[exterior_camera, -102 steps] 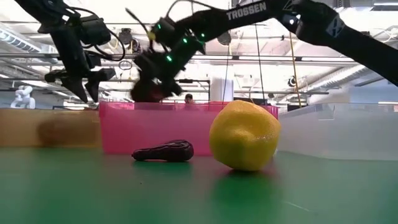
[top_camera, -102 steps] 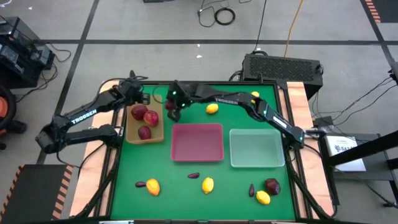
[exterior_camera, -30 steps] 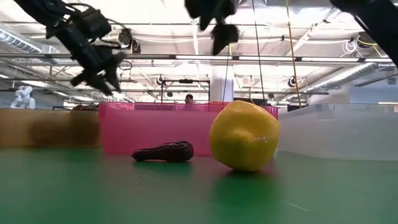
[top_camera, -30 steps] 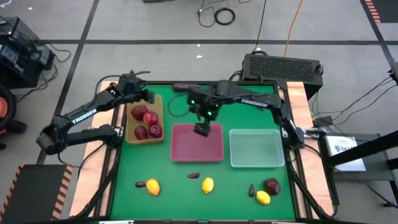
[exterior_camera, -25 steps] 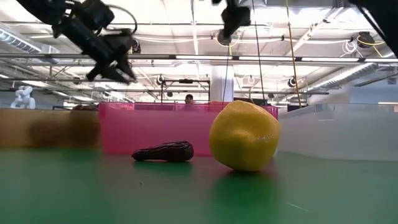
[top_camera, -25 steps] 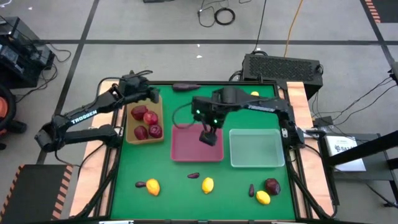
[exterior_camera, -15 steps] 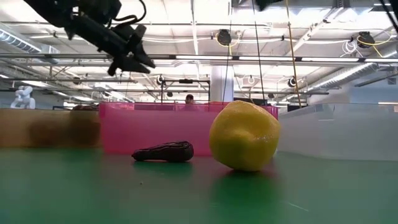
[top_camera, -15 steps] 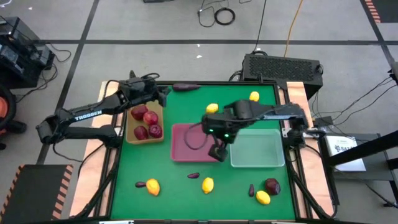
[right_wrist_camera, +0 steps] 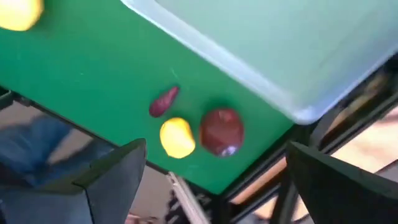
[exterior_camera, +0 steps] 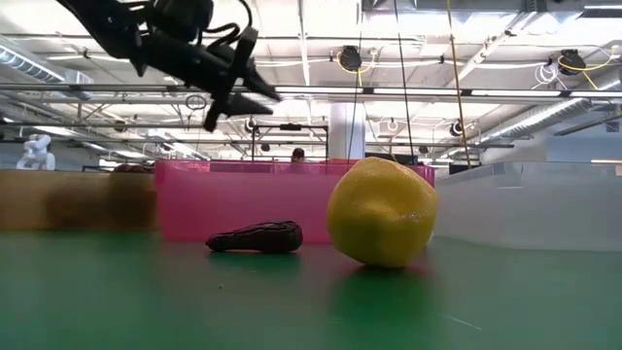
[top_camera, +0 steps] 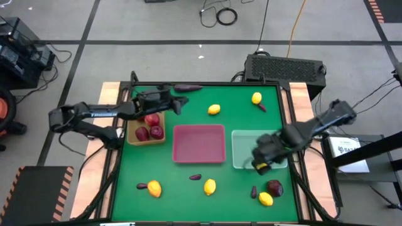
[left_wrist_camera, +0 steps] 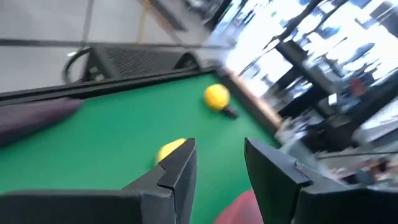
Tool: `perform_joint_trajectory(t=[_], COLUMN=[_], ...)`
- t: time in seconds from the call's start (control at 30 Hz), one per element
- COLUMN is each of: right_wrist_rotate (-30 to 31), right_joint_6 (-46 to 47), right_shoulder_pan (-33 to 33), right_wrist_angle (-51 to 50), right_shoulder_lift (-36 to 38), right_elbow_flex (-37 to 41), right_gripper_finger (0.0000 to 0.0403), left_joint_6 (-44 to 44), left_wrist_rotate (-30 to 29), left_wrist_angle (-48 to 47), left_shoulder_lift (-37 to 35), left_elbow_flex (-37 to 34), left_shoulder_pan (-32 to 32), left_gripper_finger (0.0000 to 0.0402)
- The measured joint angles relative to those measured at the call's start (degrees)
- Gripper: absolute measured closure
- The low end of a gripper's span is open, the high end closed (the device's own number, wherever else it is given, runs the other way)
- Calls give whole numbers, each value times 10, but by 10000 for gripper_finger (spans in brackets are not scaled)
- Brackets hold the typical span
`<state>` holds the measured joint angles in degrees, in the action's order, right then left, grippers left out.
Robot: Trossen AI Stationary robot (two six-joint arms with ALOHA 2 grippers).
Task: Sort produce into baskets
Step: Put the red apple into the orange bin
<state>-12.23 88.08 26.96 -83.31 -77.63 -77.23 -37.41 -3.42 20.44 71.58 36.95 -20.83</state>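
The apple should go into the tan tray (top_camera: 133, 135) with the other apples, so my right gripper should grab the apple by its round sides next.
My left gripper (top_camera: 181, 103) is open and empty, in the air just right of the tan tray (top_camera: 133, 135), which holds four dark-red apples (top_camera: 151, 120). In its wrist view (left_wrist_camera: 221, 165) a lemon (left_wrist_camera: 171, 150) lies ahead of the fingers. My right gripper (top_camera: 259, 163) is wide open and empty above the near edge of the clear tray (top_camera: 270, 141). Its wrist view (right_wrist_camera: 217, 158) looks down on an apple (right_wrist_camera: 222, 130), a lemon (right_wrist_camera: 177, 138) and a small eggplant (right_wrist_camera: 164, 101) on the mat. The pink tray (top_camera: 199, 143) holds nothing.
Loose on the green mat: lemons (top_camera: 214, 110) (top_camera: 256, 98) and a long eggplant (top_camera: 185, 88) at the far side; lemons (top_camera: 154, 188) (top_camera: 210, 186) (top_camera: 266, 199), small eggplants (top_camera: 196, 177) (top_camera: 254, 191) and an apple (top_camera: 274, 187) at the near side.
My right gripper has swung from above the pink tray's far edge toward the table's right and near edges, to above the clear tray's near edge. My left gripper has moved from the tan tray's far edge toward the table's right, past the tray's right side.
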Motion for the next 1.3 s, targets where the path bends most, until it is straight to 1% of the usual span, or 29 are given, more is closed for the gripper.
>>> perform_joint_trajectory(t=[0.1,0.2,0.37,0.53,0.63,0.73,0.93,1.03,1.17,1.3], right_wrist_rotate=[3,3,1,1,3,4,9,23,30,33], right_joint_6=[102,172,252,280,305,315,321,332,355,359], right_shoulder_pan=[58,108,164,204,218,227,227,227,227,227], right_wrist_angle=[62,78,115,182,184,196,269,304,331,360], right_shoulder_lift=[30,32,23,9,-5,-21,-33,-34,-34,-34], right_elbow_flex=[60,101,147,176,190,205,245,263,283,301], right_gripper_finger=[28,28,28,28,28,28,28,28,28,28], left_joint_6=[-24,-42,-43,-43,-43,-43,-43,-43,-43,-42], left_wrist_rotate=[-19,-43,-93,-148,-178,-189,-190,-189,-185,-180], left_wrist_angle=[61,65,66,66,63,66,63,65,64,62], left_shoulder_lift=[24,45,69,92,106,123,147,156,166,169], left_elbow_flex=[3,22,55,79,92,106,124,132,139,142], left_shoulder_pan=[27,56,109,154,173,185,190,190,190,190], left_gripper_finger=[261,261,261,261,261,261,261,261,261,261])
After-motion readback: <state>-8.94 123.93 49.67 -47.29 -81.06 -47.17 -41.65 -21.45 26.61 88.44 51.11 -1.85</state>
